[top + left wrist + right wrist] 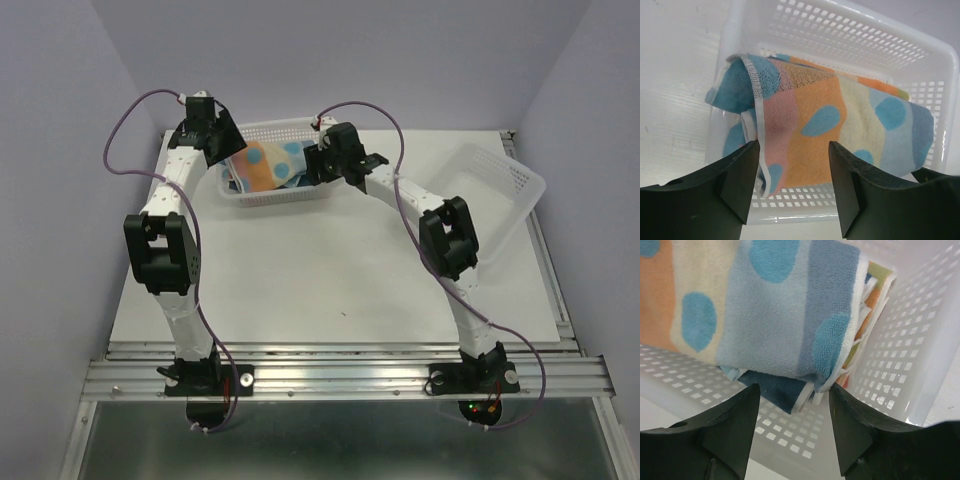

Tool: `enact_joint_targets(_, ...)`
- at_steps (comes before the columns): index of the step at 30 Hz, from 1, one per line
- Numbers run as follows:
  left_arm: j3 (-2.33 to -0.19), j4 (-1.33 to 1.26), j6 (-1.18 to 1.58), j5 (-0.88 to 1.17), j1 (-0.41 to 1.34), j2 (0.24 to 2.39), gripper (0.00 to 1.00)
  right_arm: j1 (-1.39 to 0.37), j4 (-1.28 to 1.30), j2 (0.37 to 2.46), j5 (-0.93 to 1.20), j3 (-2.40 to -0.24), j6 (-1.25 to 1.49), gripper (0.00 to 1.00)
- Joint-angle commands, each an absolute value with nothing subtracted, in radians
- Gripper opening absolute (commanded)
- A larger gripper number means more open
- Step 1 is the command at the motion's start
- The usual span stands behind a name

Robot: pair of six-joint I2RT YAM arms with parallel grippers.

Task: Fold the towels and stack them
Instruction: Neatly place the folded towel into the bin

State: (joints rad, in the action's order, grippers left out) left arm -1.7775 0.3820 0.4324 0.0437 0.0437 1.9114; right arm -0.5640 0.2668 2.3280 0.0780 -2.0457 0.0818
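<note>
My left gripper is going to grab the striped towel's white edge (pixel 235 178) (pixel 762 144) at its pink end next. It will leave the blue end to my right gripper for stacking.
A pile of towels lies in a white perforated basket (pixel 262 196) at the back of the table. On top is a pastel striped towel with blue dots (pixel 268 165), seen in the left wrist view (pixel 810 135) and the right wrist view (pixel 760 305). A navy towel (pixel 777 387) lies under it, with orange edges of others beside it. My left gripper (pixel 792 182) is open and empty at the basket's left end. My right gripper (pixel 792 427) is open and empty at the basket's right end, over its inside.
A second white perforated basket (pixel 497 195) stands tilted at the back right, with nothing showing in it. The white table top (pixel 330 280) lies in front of both baskets. Purple cables loop from both arms.
</note>
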Motion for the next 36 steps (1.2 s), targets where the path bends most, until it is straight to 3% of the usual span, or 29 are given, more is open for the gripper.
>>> enact_joint_targets(1,-1.802,0.357,0.405,0.124,0.041,1.937,0.68,-0.571,0.253,2.218,0.152,-2.028,0.054,0.63)
enact_joint_targets(13,-1.81,0.417,0.408,-0.04,0.044,1.985,0.68,-0.572,0.193,2.132,0.144,-1.974,0.063,0.73)
enact_joint_targets(25,-1.913,0.423,0.36,-0.038,0.054,2.071,0.67,-0.571,0.057,2.298,-0.042,-2.065,0.047,0.73)
enact_joint_targets(30,-1.973,0.429,0.364,-0.015,0.055,2.128,0.57,-0.571,0.017,2.379,-0.049,-2.143,0.067,0.72)
enact_joint_targets(36,-1.999,0.468,0.371,-0.106,0.057,2.135,0.57,-0.571,-0.028,2.395,-0.008,-2.14,0.077,0.72)
